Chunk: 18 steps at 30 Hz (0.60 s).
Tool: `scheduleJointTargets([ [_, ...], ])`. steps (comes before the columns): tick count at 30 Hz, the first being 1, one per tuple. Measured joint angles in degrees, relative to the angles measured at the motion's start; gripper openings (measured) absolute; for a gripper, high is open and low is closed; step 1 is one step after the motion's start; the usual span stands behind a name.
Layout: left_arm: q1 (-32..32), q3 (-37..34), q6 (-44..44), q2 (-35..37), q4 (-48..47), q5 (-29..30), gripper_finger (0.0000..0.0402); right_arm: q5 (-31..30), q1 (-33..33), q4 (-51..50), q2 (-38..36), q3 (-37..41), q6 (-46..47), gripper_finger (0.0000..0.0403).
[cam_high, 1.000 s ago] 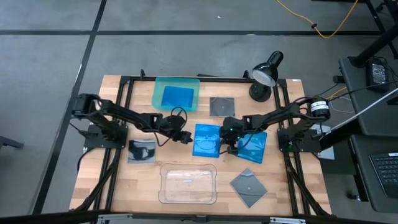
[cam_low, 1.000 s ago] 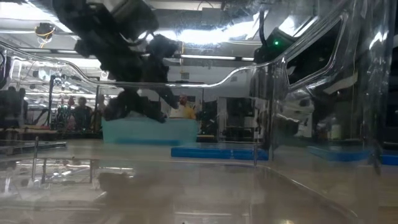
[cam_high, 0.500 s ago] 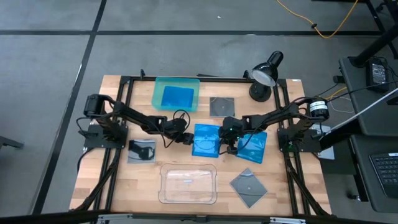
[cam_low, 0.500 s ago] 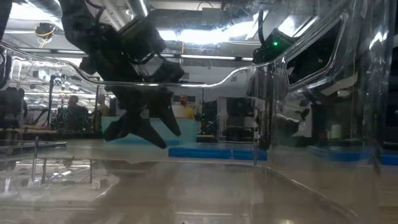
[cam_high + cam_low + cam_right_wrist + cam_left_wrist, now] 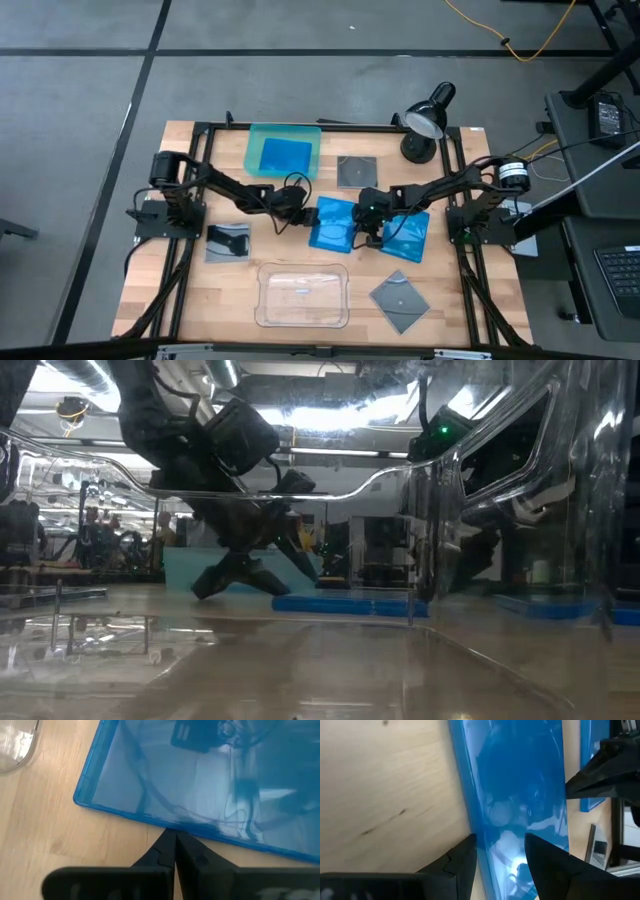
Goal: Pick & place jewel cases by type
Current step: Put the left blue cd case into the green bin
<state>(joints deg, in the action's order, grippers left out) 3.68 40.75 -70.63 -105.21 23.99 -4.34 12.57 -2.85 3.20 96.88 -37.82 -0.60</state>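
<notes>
The robot's left gripper will next grab the middle blue jewel case by its spine edge [image 5: 472, 810] to sort it into the teal tray.
The middle blue jewel case [image 5: 332, 226] lies flat on the wood. My left gripper [image 5: 302, 216] is at its left edge, open, with one finger [image 5: 465, 862] over bare wood and the other [image 5: 547, 865] over the case [image 5: 520, 785]. My right gripper [image 5: 366, 235] is shut at the case's right edge. A second blue case [image 5: 408, 236] lies to the right of that gripper. A third blue case [image 5: 285, 155] rests in the teal tray [image 5: 255, 140]. Three dark grey square cases lie flat, one at the far middle [image 5: 357, 172], one at the left [image 5: 228, 242], one at the near right [image 5: 400, 300]. My left gripper straddles the blue case's left edge [image 5: 470, 820] from the table's left, slanting down; whether a finger touches it I cannot tell. My right gripper has its shut fingertips [image 5: 174, 834] against the case's right edge [image 5: 165, 824], coming from the table's right; the case lies flat.
A clear plastic tray [image 5: 303, 295] sits at the near middle and fills the foreground of the low view. A black desk lamp [image 5: 428, 118] stands at the far right. Black frame rails [image 5: 190, 250] run along both sides of the table.
My left gripper has moved toward the table's right and down, reaching the middle blue case's left edge with its fingers spread. My right gripper has stayed at the case's right edge.
</notes>
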Motion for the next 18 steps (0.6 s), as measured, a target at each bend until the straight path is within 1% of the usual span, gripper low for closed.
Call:
scheduleJointTargets([
  [4, 0.27, 1.49, 2.51, 0.32, -0.37, 1.49, 0.0156, 0.35, 0.0, -0.31, -0.03, 0.04, -1.34, 0.001],
  [9, 0.52, 3.6, 4.53, 1.04, -0.25, 6.75, 0.0156, 0.66, -0.49, -0.19, 0.0, 0.06, -2.01, 0.0009],
  [12, 0.68, 4.74, 4.68, 1.97, 0.44, 8.22, 0.0156, 1.25, -1.06, -0.29, 0.04, 0.06, -2.68, 0.001],
  [18, 0.74, 5.71, 4.68, 4.06, 3.38, 8.12, 0.0156, 1.75, -1.68, -0.3, 0.07, 0.04, -2.93, 0.001],
])
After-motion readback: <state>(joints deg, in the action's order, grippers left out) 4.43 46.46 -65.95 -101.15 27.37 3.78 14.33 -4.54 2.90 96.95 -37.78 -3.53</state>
